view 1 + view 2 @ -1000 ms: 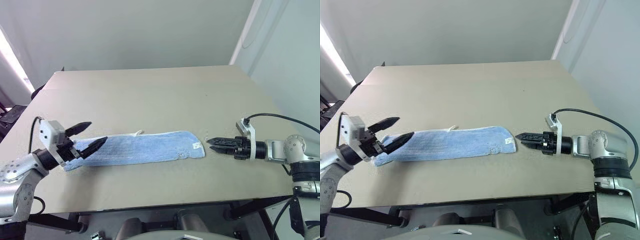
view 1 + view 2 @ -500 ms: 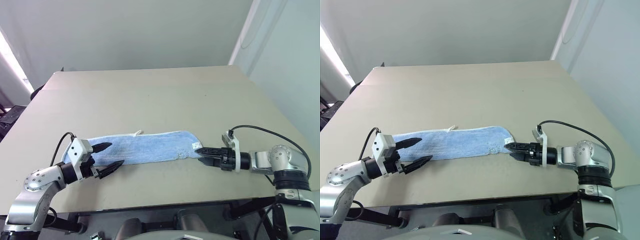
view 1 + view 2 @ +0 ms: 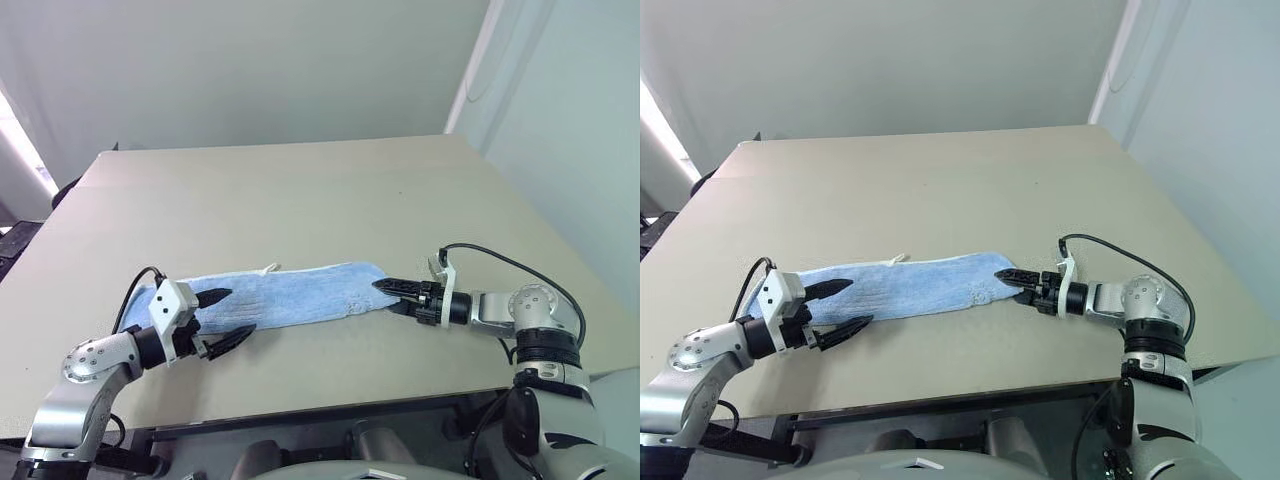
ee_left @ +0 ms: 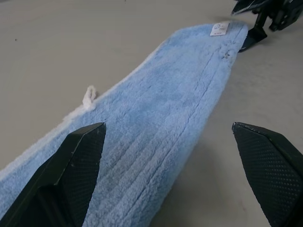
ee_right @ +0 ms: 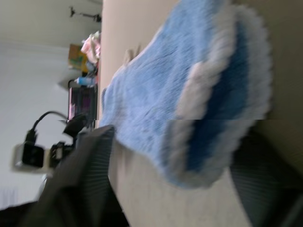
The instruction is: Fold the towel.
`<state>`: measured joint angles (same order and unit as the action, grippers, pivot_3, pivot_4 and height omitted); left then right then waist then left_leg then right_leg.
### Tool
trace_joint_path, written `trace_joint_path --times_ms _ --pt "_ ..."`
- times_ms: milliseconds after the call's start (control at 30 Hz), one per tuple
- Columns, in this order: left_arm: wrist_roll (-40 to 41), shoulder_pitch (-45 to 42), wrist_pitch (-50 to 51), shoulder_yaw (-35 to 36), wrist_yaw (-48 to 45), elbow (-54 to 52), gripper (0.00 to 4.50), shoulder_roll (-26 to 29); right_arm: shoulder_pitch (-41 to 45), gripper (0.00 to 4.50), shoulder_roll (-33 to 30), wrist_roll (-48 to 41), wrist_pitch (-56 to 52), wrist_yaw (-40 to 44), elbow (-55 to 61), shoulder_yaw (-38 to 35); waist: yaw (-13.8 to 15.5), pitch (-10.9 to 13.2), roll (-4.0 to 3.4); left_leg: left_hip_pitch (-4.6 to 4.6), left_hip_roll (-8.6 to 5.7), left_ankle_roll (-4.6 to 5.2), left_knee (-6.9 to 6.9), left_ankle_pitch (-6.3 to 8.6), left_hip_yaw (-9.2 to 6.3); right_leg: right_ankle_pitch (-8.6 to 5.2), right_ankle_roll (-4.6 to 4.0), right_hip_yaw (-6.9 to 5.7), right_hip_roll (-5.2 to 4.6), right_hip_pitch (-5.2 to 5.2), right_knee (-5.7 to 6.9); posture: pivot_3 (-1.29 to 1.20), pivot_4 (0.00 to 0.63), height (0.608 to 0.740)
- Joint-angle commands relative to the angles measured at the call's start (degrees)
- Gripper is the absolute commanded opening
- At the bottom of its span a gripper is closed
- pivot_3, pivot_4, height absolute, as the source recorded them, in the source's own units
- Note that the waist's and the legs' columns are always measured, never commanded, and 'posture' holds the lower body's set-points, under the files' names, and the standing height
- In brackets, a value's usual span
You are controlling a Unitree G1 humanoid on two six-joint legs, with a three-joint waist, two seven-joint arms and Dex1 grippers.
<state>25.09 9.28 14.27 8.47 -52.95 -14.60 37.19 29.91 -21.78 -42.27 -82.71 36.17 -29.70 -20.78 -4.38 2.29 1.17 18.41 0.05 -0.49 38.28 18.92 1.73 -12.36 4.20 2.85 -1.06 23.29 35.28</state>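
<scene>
My right gripper pinches the towel by its short hemmed end (image 5: 201, 161) next, since the stacked white hems stand up while the rest lies flat.
The towel (image 3: 290, 295) is a light-blue cloth lying flat as a long narrow strip across the near part of the table, with a white loop (image 4: 88, 97) on its far edge and a white tag (image 4: 219, 28) at its right end. My left gripper (image 3: 238, 312) is open low at the strip's left part, with one finger (image 4: 80, 175) over the cloth and the other (image 4: 270, 175) over bare table in front of it. My right gripper (image 3: 383, 292) is at the towel's right end. Its fingers (image 5: 80, 179) stand apart on either side of that end.
The beige table (image 3: 300, 190) stretches far behind the towel, and its front edge (image 3: 330, 395) runs close below both grippers. A black cable (image 3: 500, 262) loops over my right wrist. The pale wall stands beyond the table's far edge.
My right gripper moved left to the towel's right end with its fingers open. My left gripper sank and came in over the towel's left part. The camera view shifted a little.
</scene>
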Motion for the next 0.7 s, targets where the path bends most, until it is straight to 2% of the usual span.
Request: trace_joint_path --times_ms 33,233,267,500,600,700 --pt "0.28 -0.63 -0.15 0.57 0.19 -0.79 4.50 0.22 1.65 2.36 1.09 1.33 2.82 -2.36 -0.44 -0.50 -0.06 0.01 -0.01 0.00 0.01 0.00 -0.02 0.00 0.00 0.00 0.00 0.00 0.01 0.01 0.00 0.00 0.000 0.740" --pt "0.51 0.30 1.47 1.86 0.75 -0.87 4.50 1.22 2.02 0.23 0.27 0.67 3.44 -1.34 -0.81 -1.14 -0.49 -0.06 0.10 0.02 0.10 0.00 -0.09 0.00 0.00 0.00 0.00 0.03 0.10 0.02 -0.06 0.00 0.000 0.740" --pt "0.49 0.46 1.52 2.14 0.87 -0.69 4.50 1.31 1.90 0.03 -0.31 0.80 3.79 -0.85 -0.59 -0.70 -0.50 -0.08 0.13 0.01 0.10 0.00 -0.09 0.00 0.00 0.00 0.00 0.03 0.10 -0.01 -0.07 0.00 0.000 0.740" --pt "0.01 0.53 1.42 3.26 1.55 0.48 4.50 1.67 -0.69 0.03 -12.58 -0.59 3.39 10.18 7.23 5.21 0.92 0.20 -0.46 0.34 -0.12 0.14 -0.10 0.08 -0.07 -0.09 0.13 0.02 -0.10 0.36 -0.18 0.00 0.000 0.740" --pt "0.07 0.09 1.61 3.48 1.55 0.83 4.50 1.94 -3.07 0.03 -20.90 1.08 9.29 17.05 10.35 7.38 1.25 0.17 -0.50 1.14 -0.16 0.22 -0.10 0.12 -0.06 0.07 0.30 0.02 -0.10 1.12 -0.16 0.00 0.000 0.740" --pt "-0.26 -0.20 1.84 3.42 1.61 1.20 4.50 2.37 -3.42 0.03 -28.94 4.61 15.36 24.40 11.80 13.28 1.74 0.21 -0.61 1.17 -0.18 0.54 -0.10 0.30 0.00 0.05 0.32 0.04 -0.10 1.17 -0.16 0.00 0.000 0.740"
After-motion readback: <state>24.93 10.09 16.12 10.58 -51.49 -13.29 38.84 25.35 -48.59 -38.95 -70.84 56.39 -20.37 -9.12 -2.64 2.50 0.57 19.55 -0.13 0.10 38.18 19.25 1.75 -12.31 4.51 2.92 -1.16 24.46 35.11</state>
